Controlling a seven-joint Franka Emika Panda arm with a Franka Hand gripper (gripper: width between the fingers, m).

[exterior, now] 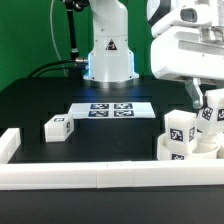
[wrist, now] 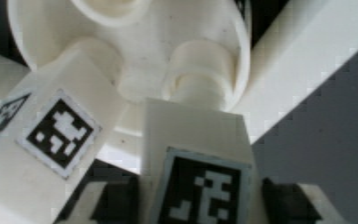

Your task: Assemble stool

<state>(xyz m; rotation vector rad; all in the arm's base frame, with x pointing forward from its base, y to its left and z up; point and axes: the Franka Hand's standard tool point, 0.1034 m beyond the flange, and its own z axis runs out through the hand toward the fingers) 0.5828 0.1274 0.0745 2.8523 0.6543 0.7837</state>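
Observation:
The lower end of the held leg meets the round white seat in the wrist view, so the leg would stand there. My gripper should open.
The round white seat (exterior: 170, 152) lies at the exterior view's right, beside the front rail. One tagged white leg (exterior: 180, 130) stands upright on it. My gripper (exterior: 203, 102) hangs just above the seat, shut on a second tagged leg (exterior: 210, 113). In the wrist view this held leg (wrist: 202, 165) sits between my dark fingers (wrist: 108, 197), with my gripper (wrist: 202, 205) closed on its sides. Beyond it are the standing leg (wrist: 51, 125) and the seat (wrist: 131, 45) with its holes. A third leg (exterior: 58, 127) lies loose on the black table at the exterior view's left.
The marker board (exterior: 112, 109) lies flat mid-table in front of the robot base (exterior: 108, 55). White border rails run along the front (exterior: 100, 178) and the left side (exterior: 10, 145). A green backdrop stands behind the table.

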